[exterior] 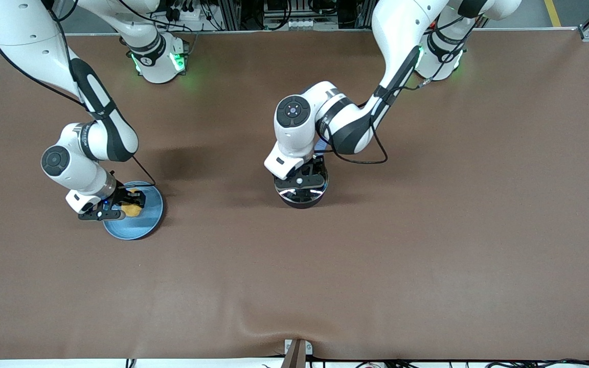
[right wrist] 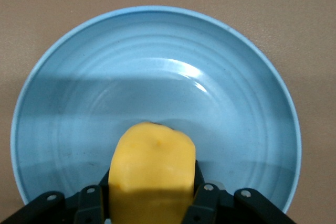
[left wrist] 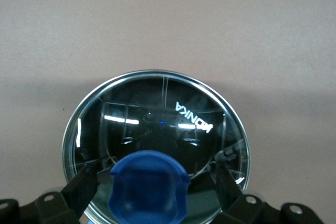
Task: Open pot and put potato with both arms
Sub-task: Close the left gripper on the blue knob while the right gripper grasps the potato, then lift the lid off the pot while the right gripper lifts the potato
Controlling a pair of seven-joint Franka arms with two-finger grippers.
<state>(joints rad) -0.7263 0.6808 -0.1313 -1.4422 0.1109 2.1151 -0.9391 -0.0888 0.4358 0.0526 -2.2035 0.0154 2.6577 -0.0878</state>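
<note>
In the left wrist view, my left gripper's fingers stand on either side of the blue knob [left wrist: 149, 190] on the glass lid [left wrist: 157, 114], so my left gripper closes next.
The black pot [exterior: 300, 198] stands mid-table with its glass lid [left wrist: 157, 114] on. My left gripper [exterior: 299, 180] is right over the lid, open. Its fingers [left wrist: 86, 182] stand on either side of the blue knob [left wrist: 149, 190] with small gaps, so nothing is gripped. The arm hides the pot's handle. Toward the right arm's end of the table, the yellow potato [exterior: 133, 208] is on the light-blue plate [exterior: 143, 225]. My right gripper [exterior: 127, 200] is shut on the potato [right wrist: 152, 166], one finger pressed against each side, low over the plate [right wrist: 157, 61].
Brown cloth covers the table [exterior: 427, 230]. Nothing but the potato shows on the plate. A small bracket [exterior: 297, 350] sits at the table edge nearest the front camera. Both arm bases stand along the edge farthest from that camera.
</note>
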